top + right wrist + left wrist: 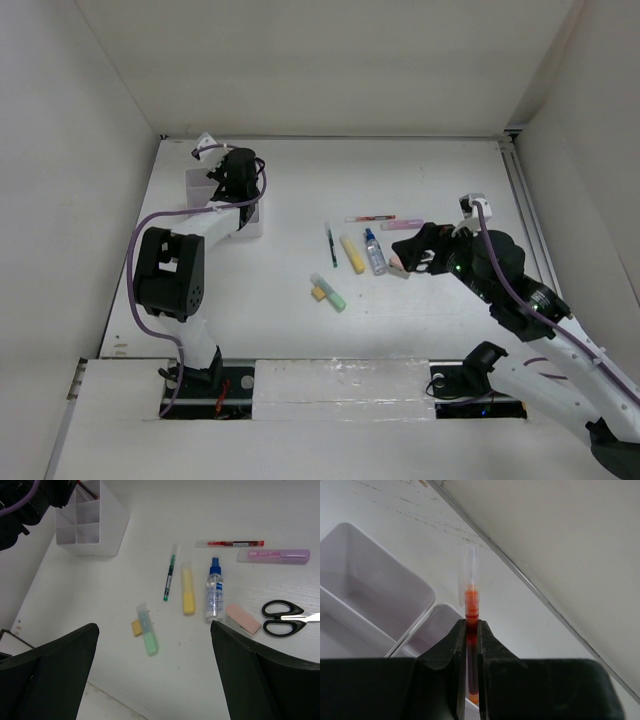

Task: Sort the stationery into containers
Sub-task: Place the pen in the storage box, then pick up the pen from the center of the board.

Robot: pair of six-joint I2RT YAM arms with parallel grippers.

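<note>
I will open my left gripper: the red pen's tail point(473, 682) is over the tray's back section point(441, 624), so the pen would fall in.
My left gripper point(472, 630) is shut on a thin red pen point(471, 605) and holds it upright above the white organiser tray point(415, 582), which sits at the table's back left point(250, 224). My right gripper point(153, 625) is open and empty, hovering above the loose stationery. Below it lie a green highlighter point(149, 632), a tan eraser point(136, 628), a dark pen point(170, 575), a yellow highlighter point(188, 592), a blue-capped bottle point(215, 590), a pink eraser point(243, 619), black scissors point(282, 617), another red pen point(232, 543) and a pink highlighter point(275, 555).
White walls close in the table at the back and on both sides. A metal rail point(522, 200) runs along the right edge. The left arm's purple cable point(140, 240) loops beside the organiser.
</note>
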